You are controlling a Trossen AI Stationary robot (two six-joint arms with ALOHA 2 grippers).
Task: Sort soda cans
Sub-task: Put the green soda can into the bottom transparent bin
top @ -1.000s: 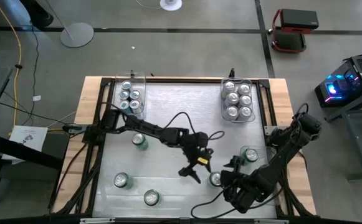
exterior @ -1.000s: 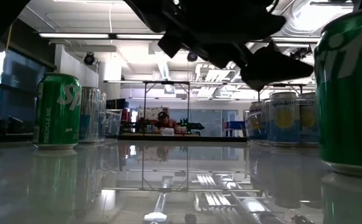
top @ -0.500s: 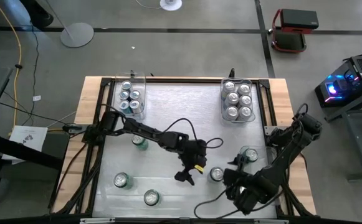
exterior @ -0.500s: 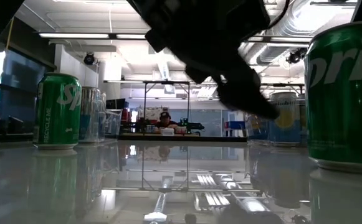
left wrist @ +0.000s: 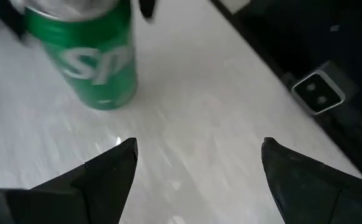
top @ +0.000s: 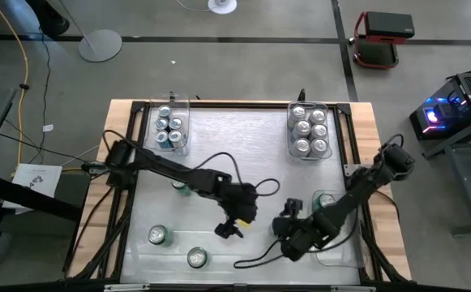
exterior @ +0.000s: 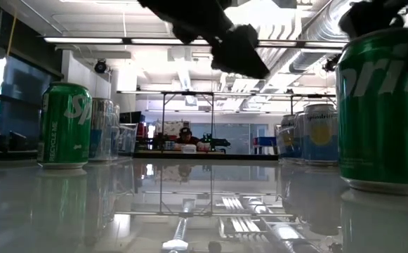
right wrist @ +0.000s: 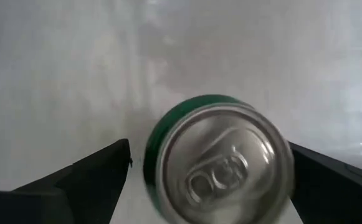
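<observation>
I need to grab the green can by its top end with my right gripper next, so that the can gets sorted into the clear bin with its kind.
Green soda cans stand loose on the table: one at the front left [top: 157, 235], one at the front [top: 196, 258], one half under the left arm [top: 178, 187]; another stands in a clear bin at the right [top: 324, 200]. My left gripper [top: 225, 229] hovers open at front centre. A green can [left wrist: 100, 56] stands ahead of its fingers [left wrist: 109, 168], apart from them. My right gripper [top: 286, 221] hangs open over that same green can [right wrist: 218, 162], whose silver top shows between the fingers [right wrist: 100, 168]. That can is hidden under the arm in the high view.
A clear bin [top: 170, 104] at the back left holds several cans. A second bin [top: 308, 105] at the back right holds several silver-topped cans. Black frame rails [top: 130, 203] run along the table's sides. Cables trail across the table's middle [top: 243, 158].
The left gripper has swung toward the front left, still open. The right arm has shifted left, and its gripper now covers the green can near the front.
</observation>
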